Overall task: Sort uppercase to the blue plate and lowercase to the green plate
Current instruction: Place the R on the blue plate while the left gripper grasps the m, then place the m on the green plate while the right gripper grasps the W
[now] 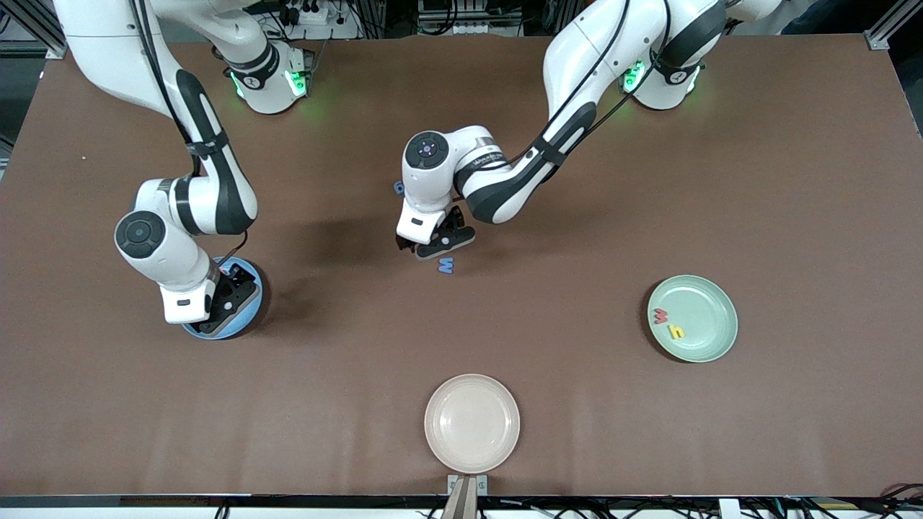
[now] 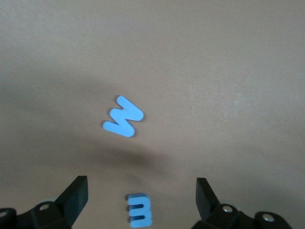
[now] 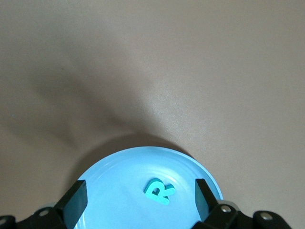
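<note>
I need to sort the lowercase onto the green plate (image 1: pixel 703 310), so next I should grab the small blue letter's arched back and leg ends with my left gripper.
My right gripper (image 1: pixel 231 295) (image 3: pixel 140 191) hangs open over the blue plate (image 1: pixel 216 333) (image 3: pixel 119 176). A teal R (image 3: pixel 159 191) lies flat in that plate between the fingers, untouched. My left gripper (image 1: pixel 436 245) (image 2: pixel 141 191) is open over the middle of the table, above a small blue letter shaped like a 3 (image 2: pixel 139 210). A larger blue W (image 2: pixel 123 123) lies on the table a short way from it. The front view shows one blue letter (image 1: pixel 446 265) by the left gripper; I cannot tell which. The green plate (image 1: pixel 703 310) holds a red w (image 1: pixel 660 315) and a yellow h (image 1: pixel 676 331).
A cream plate (image 1: pixel 471 422) sits near the table's front edge, in the middle. Another small blue letter (image 1: pixel 398 187) peeks out beside the left arm's wrist, farther from the front camera. The green plate is toward the left arm's end, the blue plate toward the right arm's.
</note>
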### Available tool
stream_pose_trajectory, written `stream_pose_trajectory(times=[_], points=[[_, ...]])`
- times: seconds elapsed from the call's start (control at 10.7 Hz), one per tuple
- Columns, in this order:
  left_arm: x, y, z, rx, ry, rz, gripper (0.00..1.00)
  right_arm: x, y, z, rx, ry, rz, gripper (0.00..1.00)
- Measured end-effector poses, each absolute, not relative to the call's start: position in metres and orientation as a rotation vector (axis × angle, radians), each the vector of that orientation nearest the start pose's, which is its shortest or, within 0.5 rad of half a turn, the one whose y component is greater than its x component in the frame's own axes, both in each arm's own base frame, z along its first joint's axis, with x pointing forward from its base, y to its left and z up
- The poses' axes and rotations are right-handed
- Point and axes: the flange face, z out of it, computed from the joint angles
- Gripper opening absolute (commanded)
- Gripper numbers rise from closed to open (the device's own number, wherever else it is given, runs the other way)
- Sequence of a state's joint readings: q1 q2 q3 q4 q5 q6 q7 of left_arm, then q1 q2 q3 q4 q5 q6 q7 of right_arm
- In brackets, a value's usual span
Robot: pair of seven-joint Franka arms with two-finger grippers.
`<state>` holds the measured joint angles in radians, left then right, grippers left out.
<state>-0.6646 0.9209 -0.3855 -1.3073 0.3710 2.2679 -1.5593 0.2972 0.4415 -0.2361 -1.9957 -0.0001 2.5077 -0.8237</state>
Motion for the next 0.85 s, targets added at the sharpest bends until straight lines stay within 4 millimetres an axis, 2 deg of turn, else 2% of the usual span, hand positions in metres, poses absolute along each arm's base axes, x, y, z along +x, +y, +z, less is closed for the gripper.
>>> stream_pose_trajectory(times=[0.19,0.47,0.85], points=[[0.443,-0.619,0.210,-3.167,-0.783,-0.009,0.99,0.615,0.043,0.247,-2.929,-1.438,-0.053,1.00],[0.428,-0.633,0.199,-3.161,-0.814,0.048,0.87,0.615,0.043,0.243,-2.927,-1.439,-0.042,1.00],[0.416,-0.636,0.178,-3.129,-0.796,0.080,0.79,0.615,0.043,0.242,-2.926,-1.440,-0.041,1.00]])
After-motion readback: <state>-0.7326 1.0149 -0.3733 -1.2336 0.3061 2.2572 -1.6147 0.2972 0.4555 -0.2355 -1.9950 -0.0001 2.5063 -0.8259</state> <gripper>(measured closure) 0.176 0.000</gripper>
